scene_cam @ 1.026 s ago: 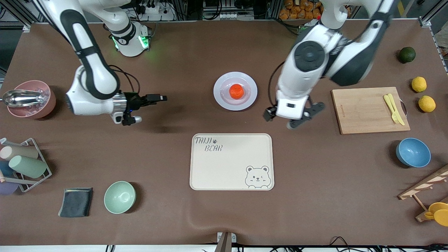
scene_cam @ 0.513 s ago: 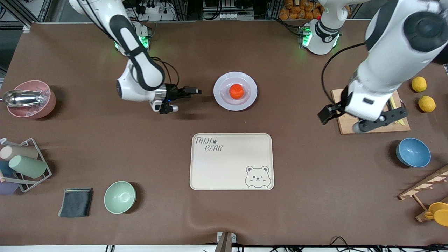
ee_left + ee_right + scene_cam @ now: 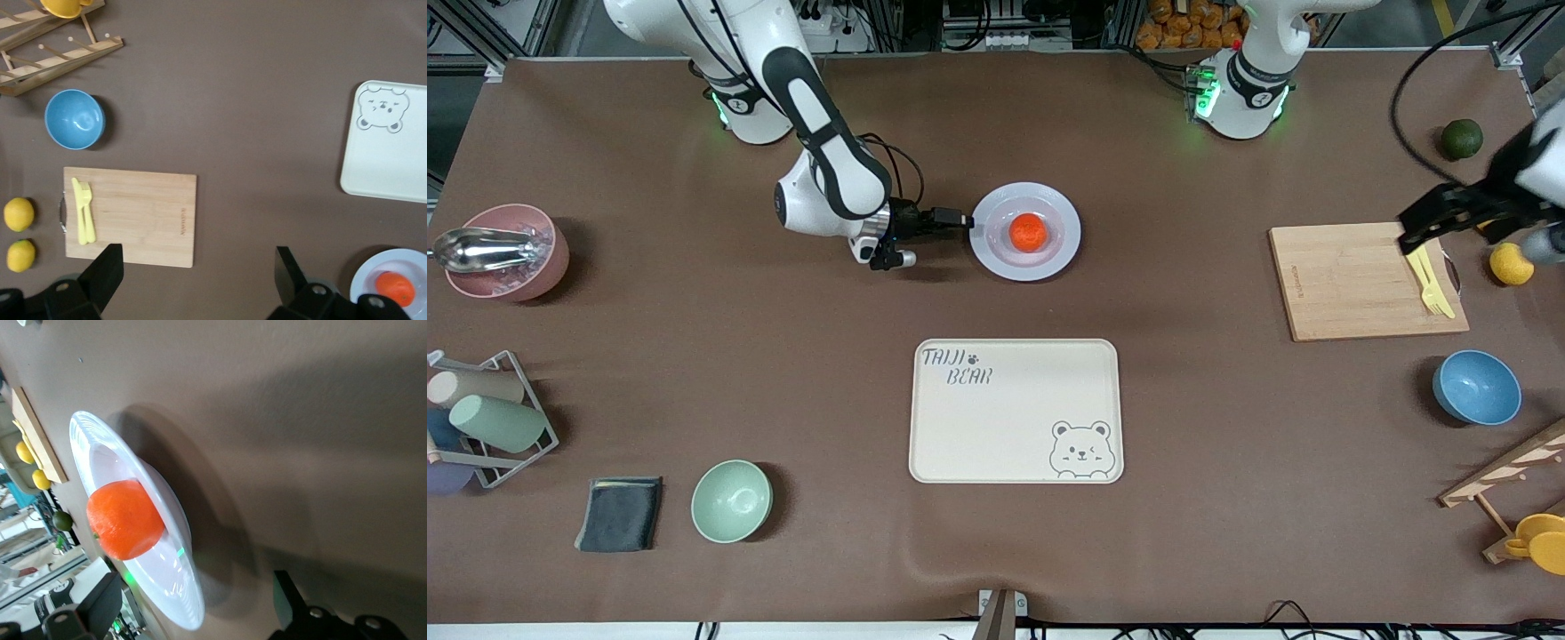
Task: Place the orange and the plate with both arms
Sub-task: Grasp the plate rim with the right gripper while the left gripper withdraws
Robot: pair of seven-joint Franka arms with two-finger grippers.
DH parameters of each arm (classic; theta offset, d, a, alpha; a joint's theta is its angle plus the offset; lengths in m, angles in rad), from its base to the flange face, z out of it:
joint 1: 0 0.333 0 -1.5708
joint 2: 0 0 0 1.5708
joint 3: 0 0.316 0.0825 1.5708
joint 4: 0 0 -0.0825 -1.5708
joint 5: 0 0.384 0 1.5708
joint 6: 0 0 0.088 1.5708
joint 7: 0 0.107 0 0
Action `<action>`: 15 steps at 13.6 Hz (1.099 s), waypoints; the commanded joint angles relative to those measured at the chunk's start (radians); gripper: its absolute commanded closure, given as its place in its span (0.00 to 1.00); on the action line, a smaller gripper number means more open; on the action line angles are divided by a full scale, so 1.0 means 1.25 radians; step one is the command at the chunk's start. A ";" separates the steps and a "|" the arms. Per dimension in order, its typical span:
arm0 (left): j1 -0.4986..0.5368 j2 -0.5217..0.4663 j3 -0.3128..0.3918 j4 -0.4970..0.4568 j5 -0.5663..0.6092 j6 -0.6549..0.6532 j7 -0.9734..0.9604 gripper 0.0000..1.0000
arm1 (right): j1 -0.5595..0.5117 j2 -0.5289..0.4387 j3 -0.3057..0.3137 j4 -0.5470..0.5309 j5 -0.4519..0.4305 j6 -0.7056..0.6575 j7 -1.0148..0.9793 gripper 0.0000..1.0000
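Note:
My right gripper grabs the plate by its rim (image 3: 979, 224) next, to carry the orange on the plate to the tray (image 3: 1016, 411).
The orange (image 3: 1028, 231) lies in the middle of the pale lavender-white plate (image 3: 985, 249), which rests on the brown table. My right gripper (image 3: 965, 220) is low at the plate's rim on the right arm's side, turned sideways. In the right wrist view the gripper (image 3: 193, 608) is open, and the rim of the plate (image 3: 175, 597) stands between its fingers with the orange (image 3: 123, 519) past it. My left gripper (image 3: 1489, 229) is open and empty, up over the lemon end of the cutting board (image 3: 1352, 280). In the left wrist view the gripper (image 3: 197, 272) is open above bare table, and the plate (image 3: 367, 283) and orange (image 3: 395, 288) show at the edge.
The cream bear tray (image 3: 1016, 411) lies nearer the camera than the plate. The cutting board carries yellow cutlery (image 3: 1427, 276). Lemons (image 3: 1512, 263), a dark green fruit (image 3: 1461, 139) and a blue bowl (image 3: 1476, 388) lie at the left arm's end. A pink bowl (image 3: 507, 253) and green bowl (image 3: 731, 500) lie at the right arm's end.
My right gripper has travelled across the table to the plate's rim. My left arm has swung away from the plate toward its own end, past the cutting board.

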 commanded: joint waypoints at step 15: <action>-0.009 -0.019 0.000 -0.017 -0.009 -0.034 0.044 0.00 | 0.160 0.083 -0.009 0.152 0.226 0.171 -0.036 1.00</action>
